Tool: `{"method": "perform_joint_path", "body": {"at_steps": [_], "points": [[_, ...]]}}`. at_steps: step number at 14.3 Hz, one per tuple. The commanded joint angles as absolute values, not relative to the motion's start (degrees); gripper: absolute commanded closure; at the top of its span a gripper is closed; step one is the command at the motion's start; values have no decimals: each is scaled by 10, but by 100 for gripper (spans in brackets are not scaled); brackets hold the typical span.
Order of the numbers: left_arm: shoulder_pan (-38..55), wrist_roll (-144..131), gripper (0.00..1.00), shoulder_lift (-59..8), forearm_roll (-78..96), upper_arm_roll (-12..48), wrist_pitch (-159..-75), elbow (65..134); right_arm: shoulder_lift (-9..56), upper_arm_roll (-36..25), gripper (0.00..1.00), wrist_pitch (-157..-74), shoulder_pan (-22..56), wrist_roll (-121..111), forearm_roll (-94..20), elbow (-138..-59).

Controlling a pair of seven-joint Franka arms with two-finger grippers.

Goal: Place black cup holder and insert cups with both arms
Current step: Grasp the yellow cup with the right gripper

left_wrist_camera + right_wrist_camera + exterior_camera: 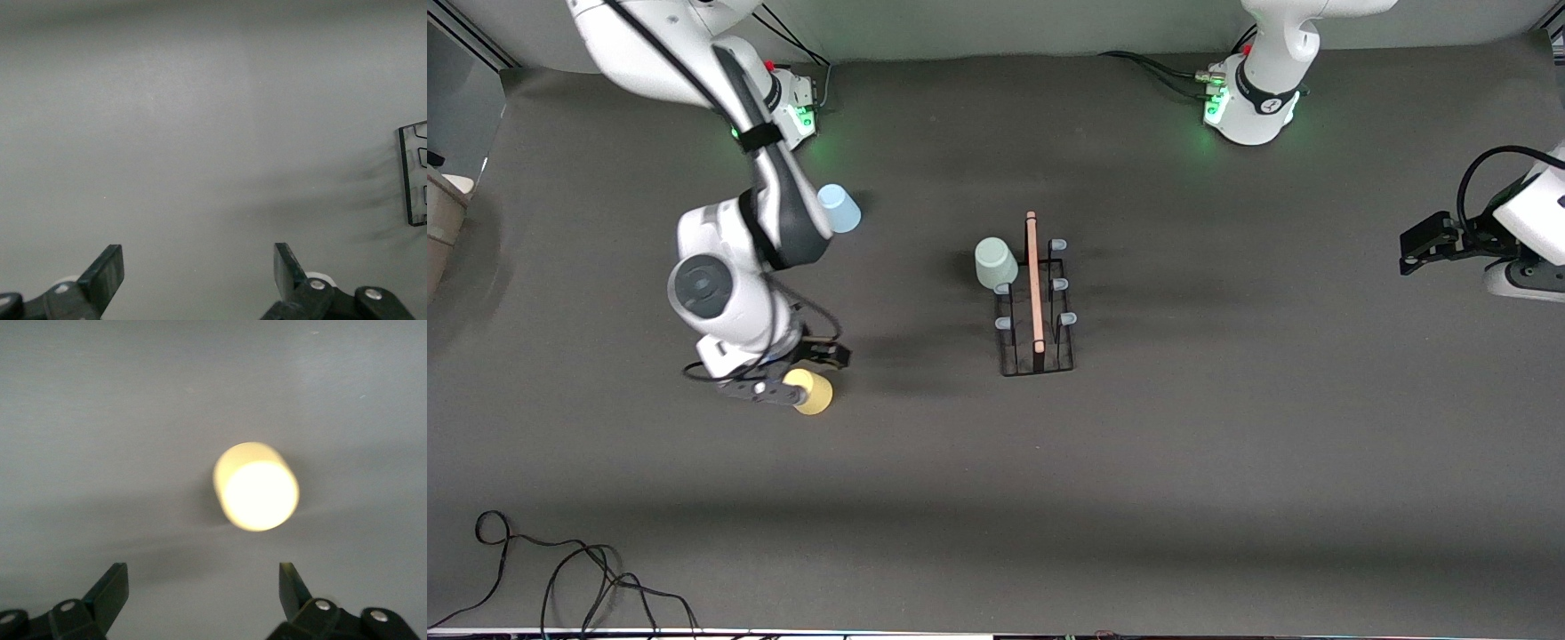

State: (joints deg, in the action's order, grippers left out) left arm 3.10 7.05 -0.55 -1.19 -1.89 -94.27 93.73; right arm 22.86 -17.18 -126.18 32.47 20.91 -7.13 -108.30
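The robot's right gripper will place the yellow cup [811, 391] in the black cup holder [1036, 307], so next it will grip the cup by its sides near the cup's closed base.
The black cup holder [1036, 307] with its wooden rod handle stands at mid-table; one end of its wire base [413, 177] shows in the left wrist view. A pale green cup [994, 263] sits on one of its pegs, on the side toward the right arm. The pale blue cup [839, 208] rests on the table near the right arm's elbow. My right gripper [778, 384] [203, 577] is open just above the yellow cup [811, 391] [257, 495], which is not between the fingers. My left gripper [1409, 253] [199, 257] waits open and empty at its own end of the table.
Black cables [560, 578] lie at the table's edge nearest the camera, toward the right arm's end. The dark grey table [1227, 462] runs bare between the holder and the left arm.
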Motion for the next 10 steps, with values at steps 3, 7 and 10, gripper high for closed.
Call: {"method": "perform_joint_path", "body": {"at_steps": [3,7,10], "points": [[31,75,0,-15,-19,-20,-943,919,272,-169,0,-1305,302,157,-74,-1082],[31,75,0,-16,-25,-20,-946,918,307,-168,0,-1360,300,143,-75,-1093],[27,72,0,-40,-25,-21,-969,918,321,-166,20,-1382,301,135,-106,-1096]]}}
